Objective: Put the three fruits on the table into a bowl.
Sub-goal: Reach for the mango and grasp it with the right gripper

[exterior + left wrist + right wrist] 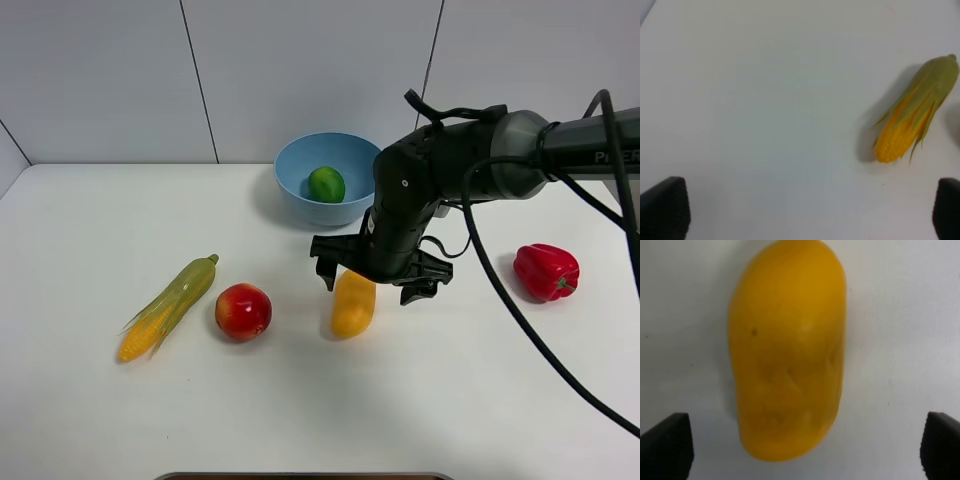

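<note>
My right gripper should next grab the yellow-orange mango by its middle [353, 303] [786, 360], so that the fruits can go into the bowl.
The yellow-orange mango [353, 305] lies on the white table [470, 400], and in the right wrist view the mango [787, 350] fills the centre. My right gripper [372, 284] hovers just above its far end, open, with one fingertip on each side and nothing held. The green lime [326, 184] sits inside the light-blue bowl [292, 200] at the back. The red apple [243, 311] rests left of the mango. My left gripper [805, 210] is open over bare table, its fingertips [665, 207] wide apart; the exterior high view does not show it.
A green-husked corn cob [170, 305] lies left of the apple; the same corn cob [915, 117] shows in the left wrist view. A red bell pepper [546, 271] sits at the right. The right arm and its cables stretch from the right edge over the table.
</note>
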Robot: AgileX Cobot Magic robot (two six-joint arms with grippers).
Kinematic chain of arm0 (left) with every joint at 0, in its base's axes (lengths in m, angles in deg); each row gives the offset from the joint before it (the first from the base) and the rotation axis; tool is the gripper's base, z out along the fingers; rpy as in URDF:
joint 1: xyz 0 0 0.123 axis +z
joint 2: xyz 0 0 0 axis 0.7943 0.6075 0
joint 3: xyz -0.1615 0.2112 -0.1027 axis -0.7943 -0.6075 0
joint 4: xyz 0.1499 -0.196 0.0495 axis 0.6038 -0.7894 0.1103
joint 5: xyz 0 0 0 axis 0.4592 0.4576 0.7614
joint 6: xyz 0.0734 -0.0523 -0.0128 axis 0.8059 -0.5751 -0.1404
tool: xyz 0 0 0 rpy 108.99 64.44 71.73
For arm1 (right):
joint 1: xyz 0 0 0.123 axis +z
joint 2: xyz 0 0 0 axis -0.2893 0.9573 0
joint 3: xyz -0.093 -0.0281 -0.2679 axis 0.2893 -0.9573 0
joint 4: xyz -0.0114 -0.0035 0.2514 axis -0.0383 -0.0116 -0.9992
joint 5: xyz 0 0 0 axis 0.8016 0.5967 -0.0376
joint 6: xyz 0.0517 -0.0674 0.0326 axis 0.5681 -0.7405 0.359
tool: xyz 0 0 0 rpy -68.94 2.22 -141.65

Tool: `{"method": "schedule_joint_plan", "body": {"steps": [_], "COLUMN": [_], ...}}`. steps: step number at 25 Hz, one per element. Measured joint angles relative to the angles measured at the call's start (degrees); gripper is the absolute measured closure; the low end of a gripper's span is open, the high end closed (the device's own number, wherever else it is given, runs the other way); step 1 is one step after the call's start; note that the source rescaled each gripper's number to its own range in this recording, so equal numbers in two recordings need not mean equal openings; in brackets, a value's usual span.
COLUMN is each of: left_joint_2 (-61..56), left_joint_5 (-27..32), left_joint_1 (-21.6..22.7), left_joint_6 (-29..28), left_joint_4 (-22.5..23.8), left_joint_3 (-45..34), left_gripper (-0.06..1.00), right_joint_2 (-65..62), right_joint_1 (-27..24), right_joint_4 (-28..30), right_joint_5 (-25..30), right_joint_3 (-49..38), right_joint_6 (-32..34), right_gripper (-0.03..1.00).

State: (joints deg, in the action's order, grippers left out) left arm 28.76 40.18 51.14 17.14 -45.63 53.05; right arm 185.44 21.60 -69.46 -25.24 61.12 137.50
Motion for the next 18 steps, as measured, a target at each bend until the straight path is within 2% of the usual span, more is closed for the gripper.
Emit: {"method": "schedule_joint_plan", "body": {"steps": [18], "left_joint_2": [0.00], "left_joint_5": [0.00], "left_joint_1": [0.00], "left_joint_6": [0.00], "left_joint_4": [0.00], "left_joint_3": [0.00], "left_gripper": [-0.06], "right_joint_2": [3.75], "right_joint_1": [-2.68], "right_joint_4": [1.08], "right_joint_5": [-3.37], "right_joint_3": [0.30], "right_joint_6": [0.00], "right_gripper": [-0.03]}}
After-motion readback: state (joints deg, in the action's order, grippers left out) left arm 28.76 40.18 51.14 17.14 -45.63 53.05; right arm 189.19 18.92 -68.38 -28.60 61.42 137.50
